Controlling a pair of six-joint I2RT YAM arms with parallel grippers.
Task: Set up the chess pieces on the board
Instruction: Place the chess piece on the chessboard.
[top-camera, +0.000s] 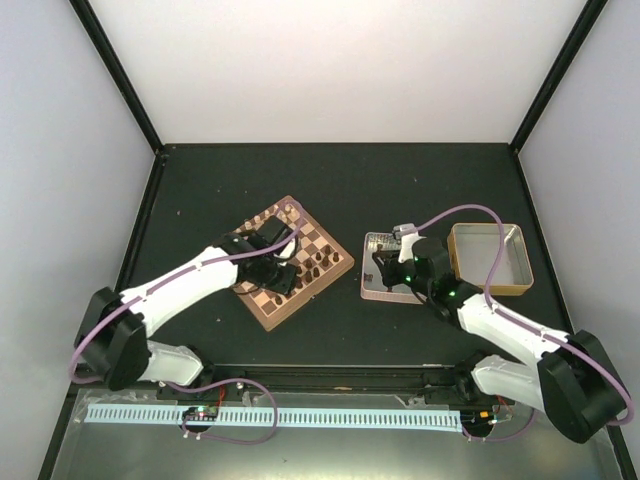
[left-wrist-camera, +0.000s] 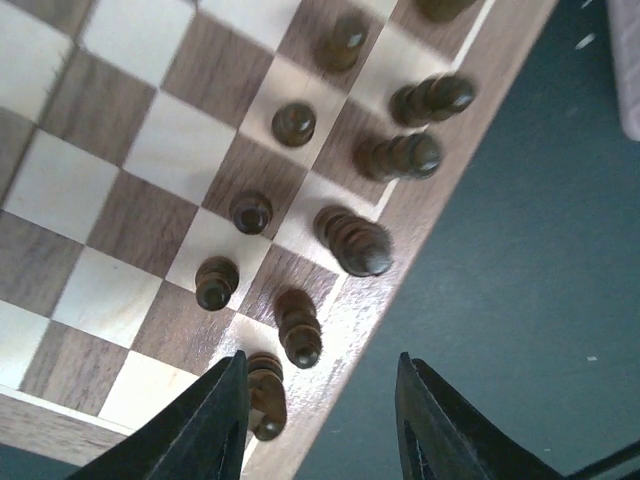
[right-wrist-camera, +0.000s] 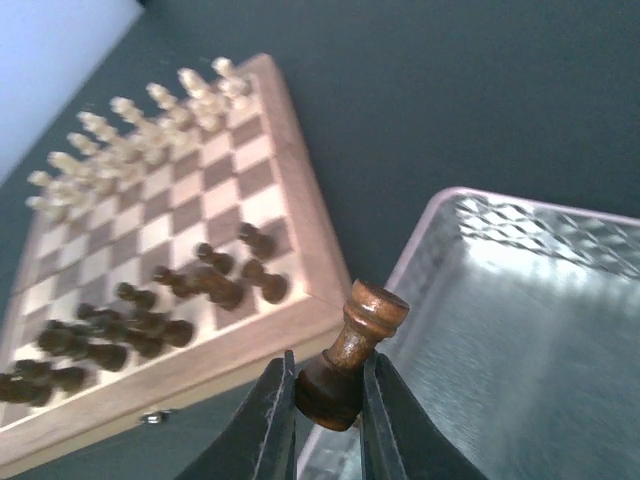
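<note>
I will grab the dark brown rook (right-wrist-camera: 358, 350) next with my left gripper, by its top that sticks out of my right gripper. Its base stays free, so the rook can stand on it.
The board (top-camera: 262, 306) lies tilted at centre left. Several dark chess pieces (top-camera: 316, 262) stand along its right side. In the left wrist view they (left-wrist-camera: 350, 240) stand in two rows by the board's rim (left-wrist-camera: 420, 190). My left gripper (left-wrist-camera: 320, 360) is open and empty over that rim, with one dark piece (left-wrist-camera: 266, 396) beside its left finger. It hovers over the board (top-camera: 279, 278) in the top view. My right gripper (right-wrist-camera: 330, 375) is shut on a dark brown rook (right-wrist-camera: 358, 350) and holds it tilted above the tin's edge. Its position (top-camera: 384, 268) shows in the top view.
A silvery tin (top-camera: 378, 290) lies right of the board, and its embossed side wall shows in the right wrist view. A tan tray (top-camera: 488, 285) stands further right. Pale cream pieces (right-wrist-camera: 130, 125) line the board's far side. Black frame posts stand at the back corners.
</note>
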